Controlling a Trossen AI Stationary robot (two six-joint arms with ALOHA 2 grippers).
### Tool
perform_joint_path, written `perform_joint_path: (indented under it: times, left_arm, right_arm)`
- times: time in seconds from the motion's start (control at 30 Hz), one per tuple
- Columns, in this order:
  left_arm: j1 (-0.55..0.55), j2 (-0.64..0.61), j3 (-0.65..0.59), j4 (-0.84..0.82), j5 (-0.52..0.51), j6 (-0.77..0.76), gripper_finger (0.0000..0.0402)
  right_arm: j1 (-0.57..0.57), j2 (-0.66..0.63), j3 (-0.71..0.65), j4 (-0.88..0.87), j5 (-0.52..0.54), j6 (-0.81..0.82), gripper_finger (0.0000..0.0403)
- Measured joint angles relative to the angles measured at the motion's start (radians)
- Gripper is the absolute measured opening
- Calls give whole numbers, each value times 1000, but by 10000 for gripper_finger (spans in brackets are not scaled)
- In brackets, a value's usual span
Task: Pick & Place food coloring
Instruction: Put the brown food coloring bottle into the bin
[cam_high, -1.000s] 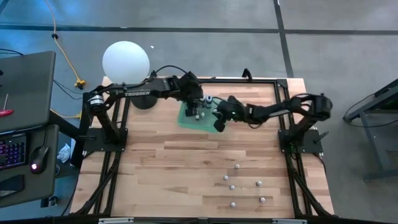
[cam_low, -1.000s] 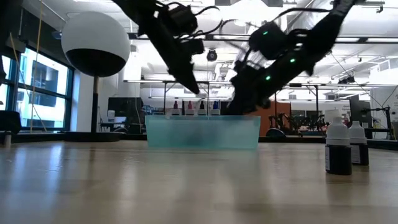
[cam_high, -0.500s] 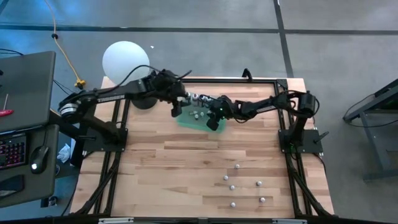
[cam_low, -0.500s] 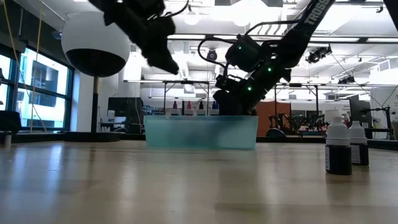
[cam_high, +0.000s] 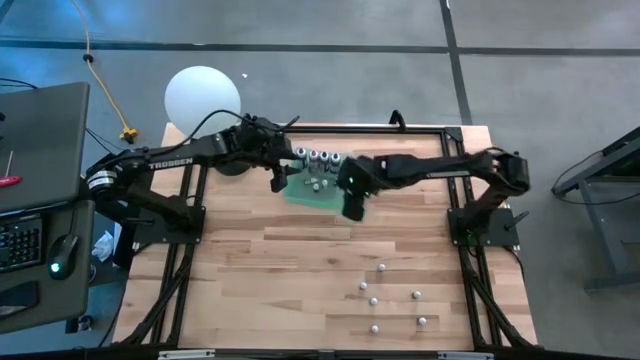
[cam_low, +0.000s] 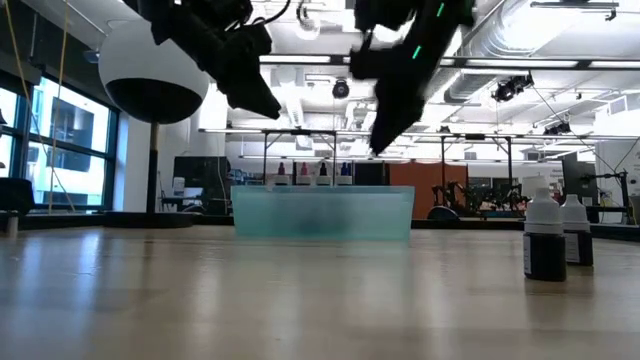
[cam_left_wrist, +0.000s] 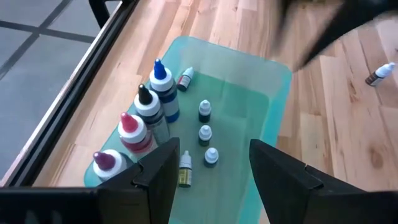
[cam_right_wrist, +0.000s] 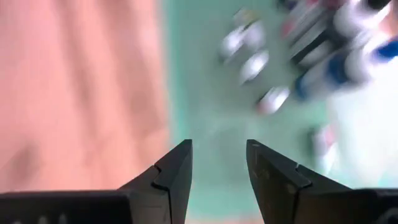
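I will next grab a small bottle on the tabletop by its white cap (cam_high: 381, 267) with my right gripper, so I can place the food coloring in the tray (cam_high: 318, 190).
A green tray (cam_high: 318, 190) sits at the table's far middle; it also shows in the left wrist view (cam_left_wrist: 249, 106) and the low view (cam_low: 322, 212). Inside, larger bottles with coloured tops (cam_left_wrist: 149, 109) stand along one side, and several small whitish bottles (cam_left_wrist: 204, 132) stand on its floor. Several more small bottles (cam_high: 381, 268) stand on the table's near right; two of them (cam_low: 545, 235) show in the low view. My left gripper (cam_left_wrist: 214, 180) is open and empty above the tray's left end (cam_high: 279, 180). My right gripper (cam_right_wrist: 217, 168) is open and empty above the tray's near right corner (cam_high: 352, 206).
A white globe lamp (cam_high: 203, 97) stands at the far left corner on a dark base. A black frame (cam_high: 420, 130) runs around the table's edges. Bare wood lies between the tray and the bottles at the near right.
My left gripper has drawn back from over the tray toward the table's left and risen. My right gripper has come up out of the tray, first going a little left, then back toward the near edge, and now hangs well above the tray rim.
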Motion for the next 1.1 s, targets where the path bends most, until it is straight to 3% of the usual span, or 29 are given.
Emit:
perform_joint_path:
  times: [0.13, 0.3, 0.5, 0.7, 0.93, 1.1]
  left_arm:
    - [0, 0, 0, -1, -4, -2, 192]
    - [0, 0, 0, -1, -3, -23, 192]
    - [0, 1, 0, -1, -16, -28, 192]
    - [0, 1, 0, -1, -16, -43, 193]
    - [0, 1, 0, -1, -19, -51, 193]
    - [0, 1, 0, -2, -20, -53, 193]
  right_arm:
    - [131, -33, 64, -231, -91, 203, 146]
    - [311, -32, 41, -327, -117, 460, 149]
    - [452, -31, -85, -170, -147, 687, 149]
    - [491, -31, -233, -73, -158, 831, 149]
    - [486, -31, -374, 117, -197, 861, 149]
    - [480, -31, -388, 158, -182, 852, 150]
